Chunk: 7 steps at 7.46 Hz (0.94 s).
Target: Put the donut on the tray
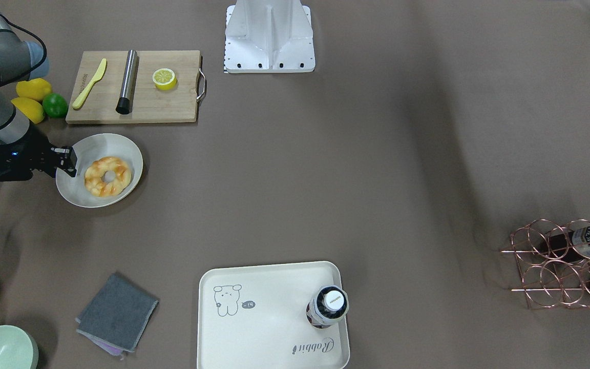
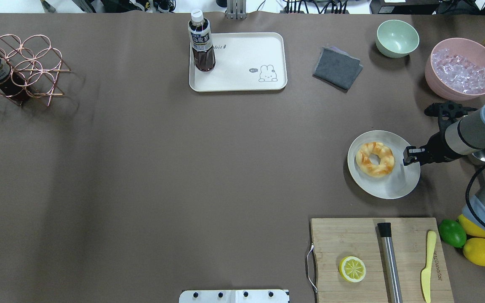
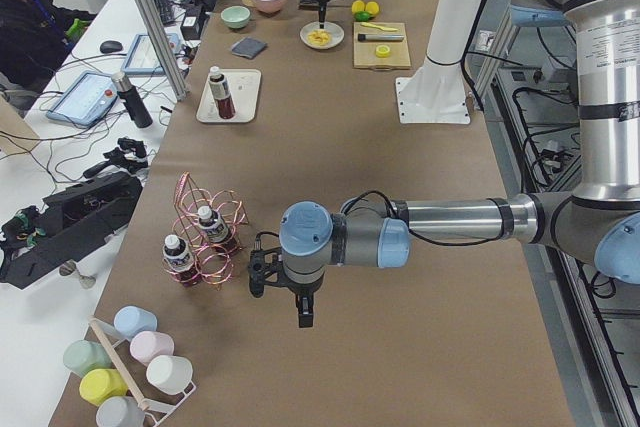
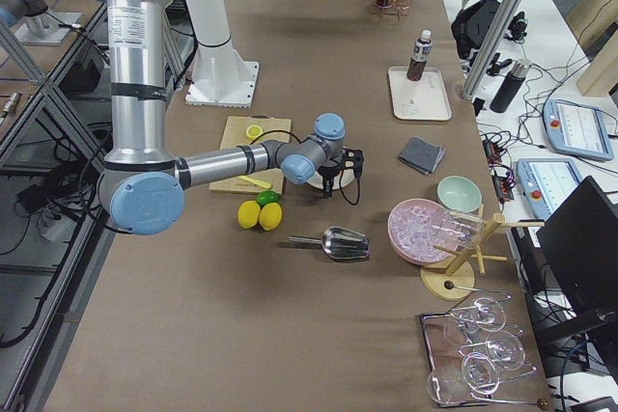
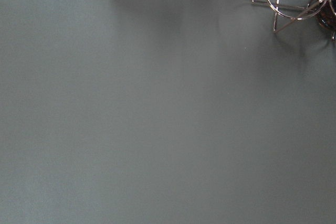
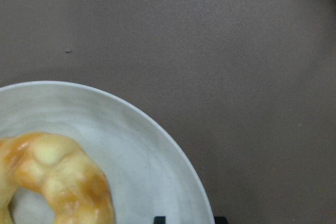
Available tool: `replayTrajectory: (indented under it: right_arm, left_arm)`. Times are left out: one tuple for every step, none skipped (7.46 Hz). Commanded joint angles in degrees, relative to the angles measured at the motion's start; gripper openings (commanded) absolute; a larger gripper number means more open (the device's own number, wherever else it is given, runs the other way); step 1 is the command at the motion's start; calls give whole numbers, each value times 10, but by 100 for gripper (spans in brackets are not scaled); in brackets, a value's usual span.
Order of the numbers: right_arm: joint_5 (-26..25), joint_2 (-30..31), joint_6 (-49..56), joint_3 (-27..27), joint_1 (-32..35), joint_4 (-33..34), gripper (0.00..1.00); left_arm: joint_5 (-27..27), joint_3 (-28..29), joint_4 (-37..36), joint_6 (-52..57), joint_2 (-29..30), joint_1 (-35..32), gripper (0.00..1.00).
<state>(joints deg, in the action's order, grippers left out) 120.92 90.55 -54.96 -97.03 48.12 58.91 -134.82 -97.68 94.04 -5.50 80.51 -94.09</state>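
Note:
My right gripper should bring the donut onto the tray next, so it should grab the plate by its rim (image 6: 202, 192).
The donut (image 1: 95, 179) lies on a round off-white plate (image 1: 121, 148), also in the overhead view (image 2: 364, 162) and the right wrist view (image 6: 58, 177). My right gripper (image 2: 408, 156) is open and empty. It hovers over the plate's rim (image 2: 394, 185) on the side nearer the table's end, a short gap from the donut. The cream tray (image 2: 242, 63) sits far across the table with a tea bottle (image 2: 201, 42) standing in one corner. My left gripper (image 3: 303, 315) hangs over bare table near the wire rack, seen only in the exterior left view; I cannot tell its state.
A wooden cutting board (image 2: 352, 240) with a halved lemon (image 2: 352, 269), a steel cylinder (image 2: 390, 261) and a yellow knife lies near the plate. Lemons and a lime (image 2: 452, 232), a grey cloth (image 2: 337, 67), a green bowl (image 2: 397, 38), a pink ice bowl (image 2: 461, 69) and a copper rack (image 2: 15, 67) stand around.

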Motion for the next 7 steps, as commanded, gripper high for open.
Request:
replayTrajectory:
  right_arm:
    - [5, -3, -6, -2, 1, -8, 0]
    - [20, -16, -48, -4, 10, -9, 0]
    - [49, -33, -103, -4, 22, -9, 0]
    - [75, -48, -131, -7, 35, -9, 0]
    - [107, -62, -132, -8, 50, -9, 0]
    - [127, -81, -132, -7, 58, -9, 0]
    - [127, -104, -132, -5, 59, -8, 0]
  left_arm:
    - [0, 0, 0, 0, 0, 0, 98]
    - [0, -1, 0, 0, 0, -1, 98]
    - [0, -2, 0, 0, 0, -1, 98]
    - [0, -2, 0, 0, 0, -2, 98]
    - [0, -2, 0, 0, -1, -2, 98]
    - [0, -2, 0, 0, -1, -3, 98]
    - [0, -2, 0, 0, -1, -3, 98]
